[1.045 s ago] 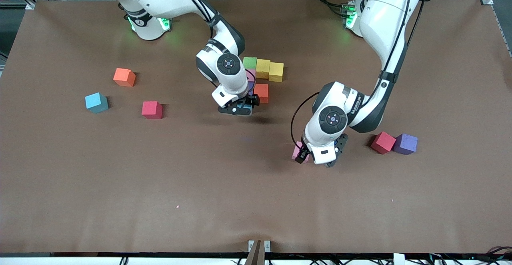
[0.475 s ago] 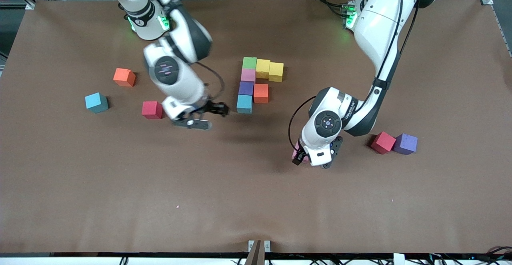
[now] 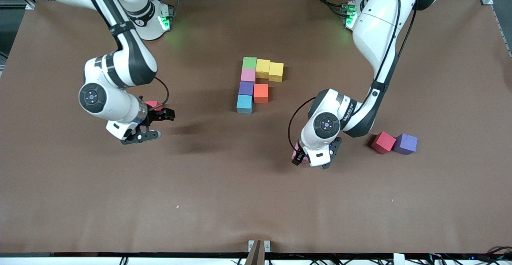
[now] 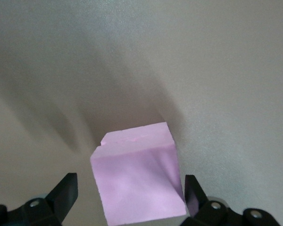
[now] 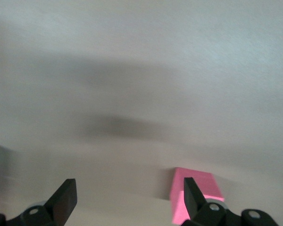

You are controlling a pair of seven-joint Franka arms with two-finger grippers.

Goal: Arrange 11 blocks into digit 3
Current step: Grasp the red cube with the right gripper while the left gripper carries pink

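My left gripper's fingers are down either side of the loose pink block, so it should close. Closing now would hold it.
A partial figure lies mid-table: a green block (image 3: 249, 63), two yellow blocks (image 3: 263, 68) (image 3: 276, 72), a pink one (image 3: 248, 75), a purple one (image 3: 246, 88), an orange-red one (image 3: 261, 93) and a cyan one (image 3: 244, 104). My left gripper (image 3: 314, 159) (image 4: 129, 190) is low and open around a loose pink block (image 3: 296, 151) (image 4: 137, 176), with a gap at one finger. My right gripper (image 3: 156, 125) (image 5: 127, 195) hangs open and holds nothing, beside a pinkish-red block (image 3: 152, 104) (image 5: 193, 193).
A red block (image 3: 383, 142) and a purple block (image 3: 405, 144) touch each other toward the left arm's end of the table. The right arm's wrist and forearm cover the table near its own end.
The right gripper left the cyan block at the figure's near end and swung toward the right arm's end of the table. The left gripper settled a little lower around the pink block.
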